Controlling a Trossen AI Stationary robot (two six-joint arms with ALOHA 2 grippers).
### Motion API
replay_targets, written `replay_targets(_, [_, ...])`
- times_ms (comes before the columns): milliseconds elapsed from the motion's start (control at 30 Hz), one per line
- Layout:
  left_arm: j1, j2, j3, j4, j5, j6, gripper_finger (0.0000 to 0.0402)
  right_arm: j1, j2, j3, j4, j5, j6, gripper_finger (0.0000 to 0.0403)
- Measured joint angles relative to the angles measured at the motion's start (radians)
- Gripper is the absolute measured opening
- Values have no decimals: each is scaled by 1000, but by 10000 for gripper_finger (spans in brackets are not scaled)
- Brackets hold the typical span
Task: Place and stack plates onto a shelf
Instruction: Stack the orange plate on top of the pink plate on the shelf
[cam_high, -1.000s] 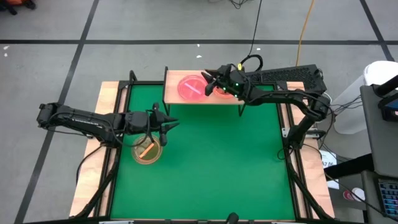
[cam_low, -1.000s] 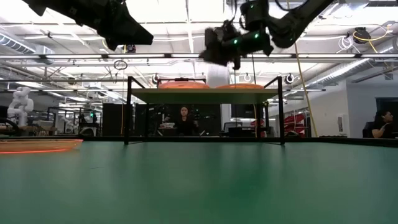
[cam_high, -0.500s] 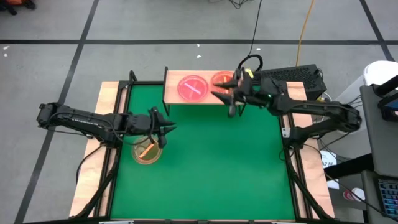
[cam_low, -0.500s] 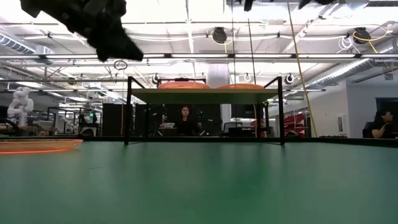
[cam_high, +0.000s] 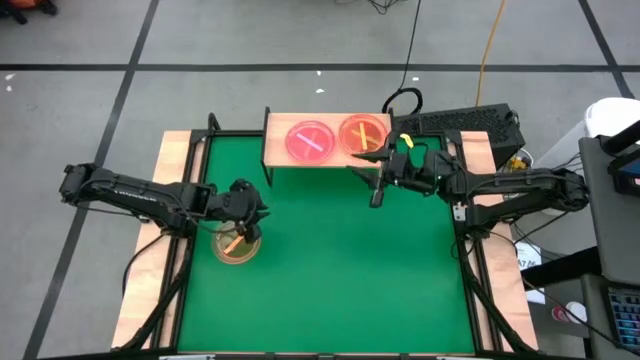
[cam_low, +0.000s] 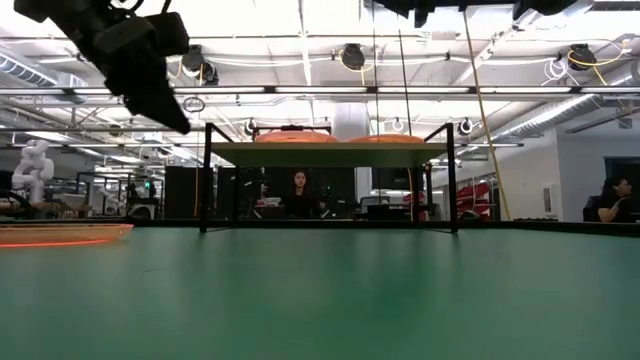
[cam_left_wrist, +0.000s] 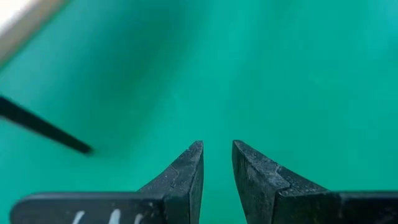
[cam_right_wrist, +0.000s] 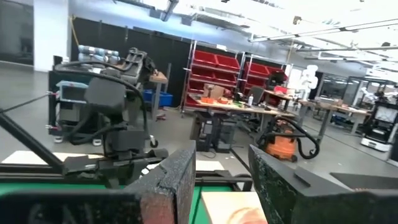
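Observation:
The amber plate needs to be stacked on the shelf (cam_high: 325, 158). My left gripper should grab the plate by its rim (cam_high: 256, 254) next.
The shelf (cam_high: 325, 158), a light-wood board on black legs, stands at the table's far edge. On it lie a pink plate (cam_high: 308, 140) and, to its right, an orange plate (cam_high: 362, 133), both flat. An amber plate (cam_high: 233, 246) with an orange stripe lies flat on the green table at the left. My left gripper (cam_high: 251, 226) hangs well above that plate, tipped down and open, with only green table between its fingers (cam_left_wrist: 217, 163). My right gripper (cam_high: 364, 183) is open and empty, in the air in front of the shelf's right part.
The low view shows the shelf (cam_low: 330, 152) raised on thin black legs (cam_low: 207, 180), with room under it. Wooden borders and black frame rails (cam_high: 468, 250) run along the table's left and right sides. The green middle and near part of the table (cam_high: 340, 280) hold nothing.
My right gripper has drawn back from the shelf toward the table's near edge and risen, leaving the orange plate flat on the board beside the pink one. My left gripper has tipped downward over the amber plate, which has not moved.

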Motion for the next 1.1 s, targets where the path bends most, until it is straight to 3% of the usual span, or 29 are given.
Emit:
replay_targets(400, [-136, 36, -2, -121, 52, -261, 90, 53, 0, -13, -13, -1, -1, 132])
replay_targets(633, [-224, 254, 1, -92, 59, -373, 90, 71, 0, -13, -66, -2, -9, 132])
replay_targets(767, [-282, 372, 41, -164, 65, -401, 90, 71, 0, -13, -104, -2, -8, 132])
replay_targets(1100, [-329, 441, 69, -221, 60, -534, 90, 71, 0, -13, -114, -2, -5, 132])
